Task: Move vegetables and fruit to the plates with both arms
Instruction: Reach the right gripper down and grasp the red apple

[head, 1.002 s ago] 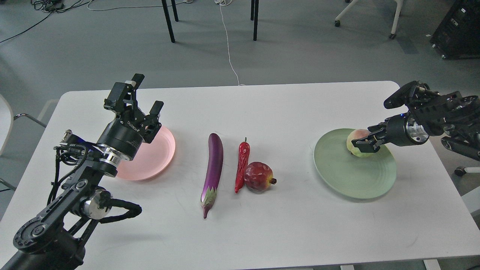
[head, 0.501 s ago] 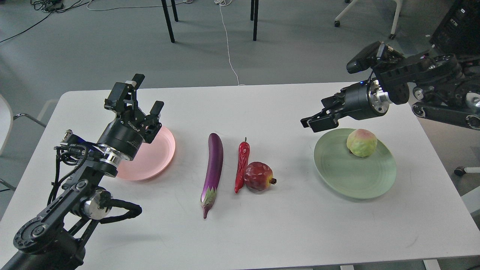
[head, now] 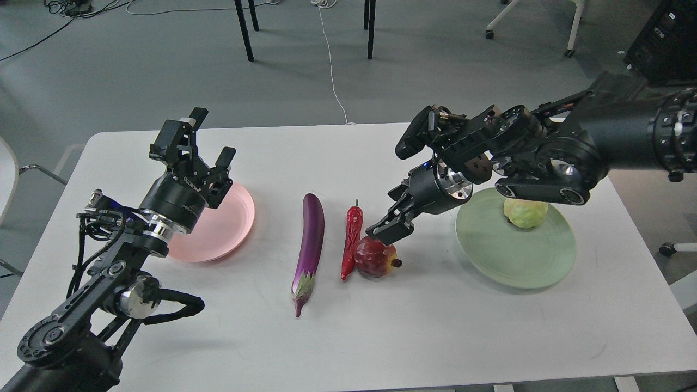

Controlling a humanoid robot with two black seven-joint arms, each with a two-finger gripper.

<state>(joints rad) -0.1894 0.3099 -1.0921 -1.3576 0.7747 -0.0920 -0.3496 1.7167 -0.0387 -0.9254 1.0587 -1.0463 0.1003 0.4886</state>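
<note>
My right gripper picks up the dark red pomegranate by its round body [head: 373, 257] next, to transfer the fruit to the mint green plate [head: 506, 256].
A purple eggplant [head: 310, 243] lies lengthwise mid-table, its green calyx toward me. A red chili pepper [head: 350, 238] lies just right of it, touching a dark red pomegranate [head: 375, 259]. My right gripper [head: 387, 232] is right above the pomegranate's top, fingers apart, empty. The pale green fruit with a pink blush [head: 525, 212] sits on the mint green plate [head: 506, 256], partly hidden by my right arm. My left gripper [head: 197, 142] is open and empty, raised over the far left rim of the pink plate [head: 226, 228].
The white table [head: 381, 337] has its rounded far edge behind the plates. Beyond it are black chair legs [head: 243, 30], a white cable [head: 332, 71] on the grey floor and a black case [head: 667, 38] at the far right.
My right arm let go of the pale green fruit on the mint plate, rose, then swung left and down to the pomegranate. The left arm has hardly moved.
</note>
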